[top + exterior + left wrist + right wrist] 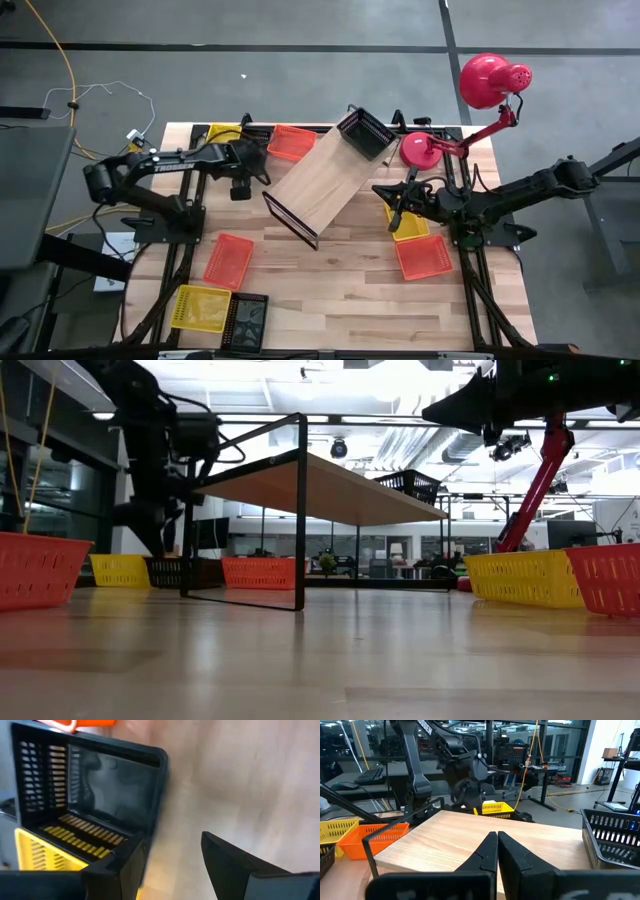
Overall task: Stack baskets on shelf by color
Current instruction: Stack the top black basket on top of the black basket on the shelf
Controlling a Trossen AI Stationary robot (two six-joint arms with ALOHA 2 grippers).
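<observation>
My left gripper's fingers are still above the black basket's side rim (pixel 159 795), so it is too early to close on the basket. The gripper should move about 4 cm across, toward the basket, and about 2 cm down first.
The shelf (pixel 320 180) is a light-wood board on a black wire frame, lying slantwise mid-table. One black basket (pixel 365 132) rests on its far end. My left gripper (pixel 255 170) is open near the far left corner, at another black basket (pixel 100 805). A yellow basket (pixel 40 855) shows beside that basket and through its slots, and an orange basket (pixel 292 142) sits beside them. My right gripper (pixel 497 834) is shut and hovers over the shelf's right edge (pixel 470 845), with a yellow basket (pixel 410 225) and an orange basket (pixel 425 257) close by. My left gripper has one finger (pixel 120 865) standing at the corner of the black basket's side wall (pixel 152 820). Its other finger is over bare table. I cannot tell whether the finger touches the wall.
A red lamp (pixel 490 80) stands with its base (pixel 418 150) at the far right, close to the right arm. An orange basket (pixel 228 260), a yellow basket (pixel 200 307) and a black basket (pixel 245 322) lie at the near left. Bare planks (pixel 350 290) stretch along the near middle.
</observation>
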